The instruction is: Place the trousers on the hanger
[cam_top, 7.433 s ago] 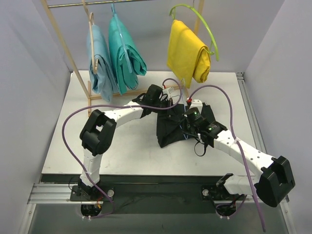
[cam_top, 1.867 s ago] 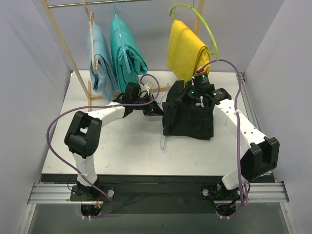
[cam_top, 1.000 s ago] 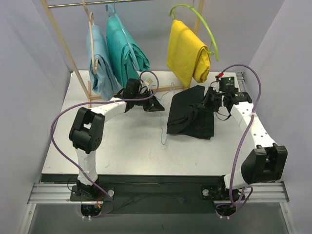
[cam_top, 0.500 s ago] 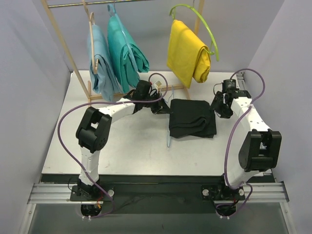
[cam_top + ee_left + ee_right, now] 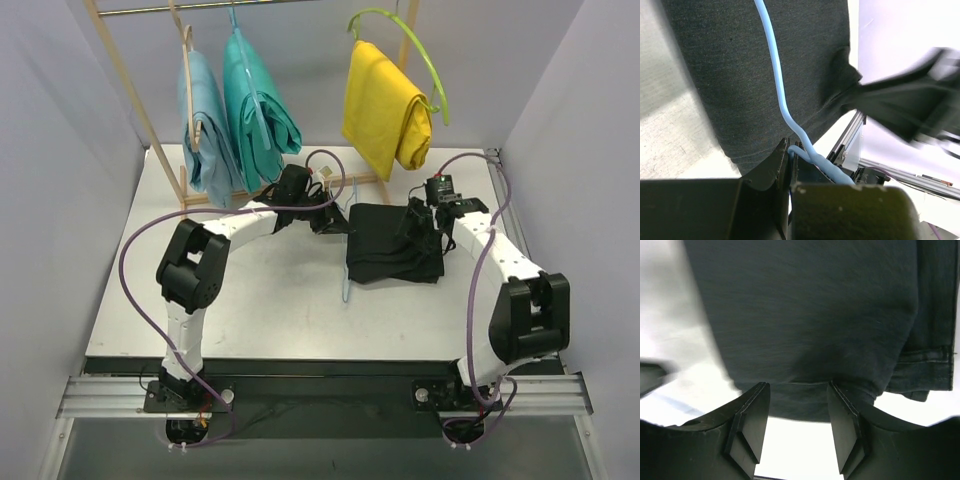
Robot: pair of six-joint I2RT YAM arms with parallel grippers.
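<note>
My right gripper takes hold of the hanger by its near wire end [image 5: 346, 292] next, away from its neck, to hang the trousers.
The black trousers [image 5: 392, 250] lie folded on the table, right of centre. The thin light-blue hanger [image 5: 346, 276] lies along their left edge, mostly under or against the fabric. My left gripper [image 5: 337, 222] is shut on the hanger's neck; in the left wrist view [image 5: 790, 154] the blue wire [image 5: 776, 75] runs from the jaws across the black cloth [image 5: 730, 75]. My right gripper [image 5: 414, 217] is at the trousers' far right edge. In the right wrist view it [image 5: 797, 392] is open, its jaws just above the edge of the trousers [image 5: 810, 315], holding nothing.
A wooden rack [image 5: 130, 90] stands at the back. On it hang a light-blue garment on a tan hanger [image 5: 205, 130], teal trousers [image 5: 260, 110] and yellow trousers [image 5: 385, 105] on a lime-green hanger [image 5: 432, 70]. The table's metal rail [image 5: 505, 200] runs along the right.
The right gripper has moved left from beside the trousers onto their right edge. Earlier it laid the trousers down folded and let go. The left gripper keeps its hold on the hanger.
</note>
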